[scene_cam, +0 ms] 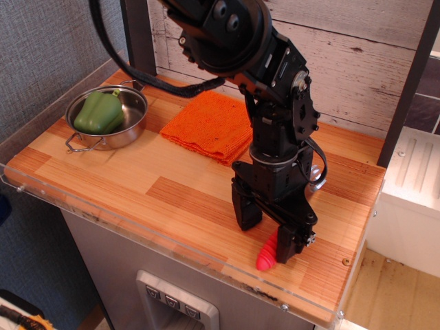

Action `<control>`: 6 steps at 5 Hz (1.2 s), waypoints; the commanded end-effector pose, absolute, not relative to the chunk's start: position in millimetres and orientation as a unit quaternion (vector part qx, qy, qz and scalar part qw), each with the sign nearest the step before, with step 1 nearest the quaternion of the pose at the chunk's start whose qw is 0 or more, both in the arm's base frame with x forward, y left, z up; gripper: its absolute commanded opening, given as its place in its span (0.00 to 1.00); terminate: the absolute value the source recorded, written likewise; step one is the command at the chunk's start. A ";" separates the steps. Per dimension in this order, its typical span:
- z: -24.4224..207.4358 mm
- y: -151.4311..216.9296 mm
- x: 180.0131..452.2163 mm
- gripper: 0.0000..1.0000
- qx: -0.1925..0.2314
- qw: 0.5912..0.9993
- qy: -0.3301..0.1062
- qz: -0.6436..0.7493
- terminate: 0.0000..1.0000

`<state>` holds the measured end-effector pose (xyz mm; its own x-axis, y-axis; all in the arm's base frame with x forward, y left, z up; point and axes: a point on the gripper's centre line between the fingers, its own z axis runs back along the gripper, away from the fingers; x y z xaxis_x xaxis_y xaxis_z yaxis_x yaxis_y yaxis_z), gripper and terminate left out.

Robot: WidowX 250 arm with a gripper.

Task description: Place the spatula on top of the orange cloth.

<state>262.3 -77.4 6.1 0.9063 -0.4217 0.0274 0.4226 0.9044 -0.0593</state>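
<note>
Next, my gripper grabs the fork by its ribbed red-pink handle (pixel 269 251). The fork then goes on top of the orange cloth (pixel 210 124).
The fork (pixel 267 254) lies near the front right of the wooden counter. Only the lower end of its ribbed red-pink handle and part of the grey head, just right of my arm, show; the rest is hidden behind my arm. My gripper (pixel 269 228) is lowered over the handle, with its black fingers (pixel 246 213) spread apart, one on each side of the handle, open. I cannot tell whether they touch it. The orange cloth (pixel 210 124) lies flat at the back middle of the counter, up and left of my gripper, with nothing on it.
A steel bowl (pixel 118 140) holding a green pepper (pixel 100 113) stands at the back left. A dark post (pixel 137 41) rises behind it, a plank wall (pixel 357 62) runs along the back, and another post (pixel 409 82) stands at the right. A clear plastic lip (pixel 137 232) runs along the front edge.
</note>
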 end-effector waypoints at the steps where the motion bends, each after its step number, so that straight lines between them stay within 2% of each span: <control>1: 3.3 -78.7 256.1 0.00 -0.039 0.973 -0.015 -0.229 0.00; 2: 9.6 -76.7 257.6 0.00 -0.033 0.973 -0.019 -0.226 0.00; 3: 33.7 -60.3 267.9 0.00 -0.043 0.976 -0.044 -0.211 0.00; 4: 73.5 -22.9 286.0 0.00 -0.042 0.979 -0.090 -0.176 0.00; 5: 90.7 29.7 308.4 0.00 -0.033 0.988 -0.107 -0.106 0.00; 6: 82.8 68.1 330.8 0.00 -0.037 0.992 -0.102 -0.068 0.00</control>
<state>336.3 61.6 68.1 0.9785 -0.1325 0.1579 0.1467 0.9858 -0.0819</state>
